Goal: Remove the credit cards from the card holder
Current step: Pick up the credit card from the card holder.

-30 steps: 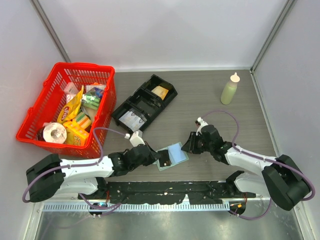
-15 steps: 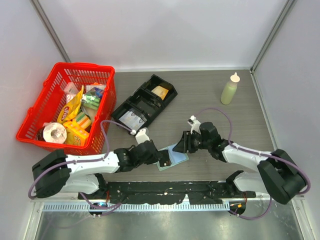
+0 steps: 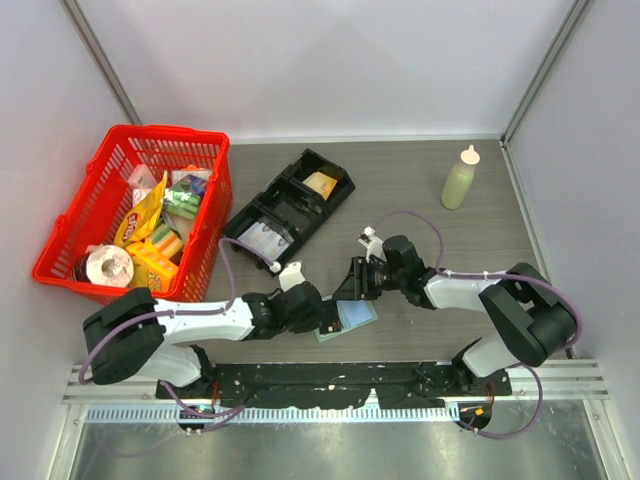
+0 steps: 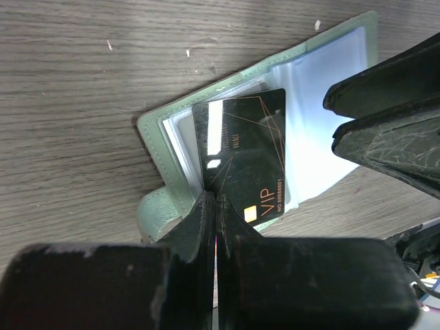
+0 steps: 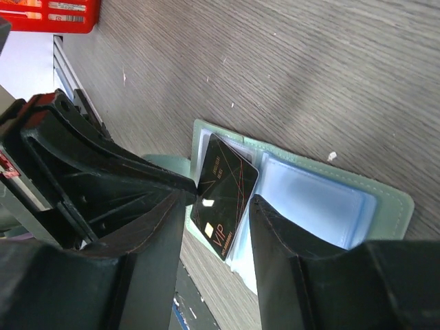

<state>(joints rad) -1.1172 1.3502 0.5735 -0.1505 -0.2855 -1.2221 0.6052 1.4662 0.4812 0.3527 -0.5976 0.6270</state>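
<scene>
The black card's near edge is still beyond my open fingers, so my right gripper needs to lower about 3 cm toward the card first and then close on it.
The pale green card holder (image 4: pixel 157 127) (image 3: pixel 343 331) lies open on the table. A black credit card (image 4: pixel 244 161) (image 5: pixel 223 196) marked VIP sticks up out of its clear sleeves, beside a pale blue one (image 5: pixel 320 206). My left gripper (image 4: pixel 216 199) (image 3: pixel 320 320) is shut, its tips meeting on the black card's lower left edge at the holder's outer edge, by the strap. My right gripper (image 5: pixel 216 220) (image 3: pixel 352 283) hangs open over the holder, one finger (image 5: pixel 155 227) on each side of the black card and apart from it.
A red basket (image 3: pixel 60 265) full of packets stands at the left. A black compartment tray (image 3: pixel 290 205) lies behind the holder. A pale green squeeze bottle (image 3: pixel 459 180) stands at the back right. The arms' rail (image 3: pixel 340 378) runs along the near edge.
My right gripper has moved left from beside the holder to over it and opened wider. My left arm shifted slightly right; its jaws stayed shut.
</scene>
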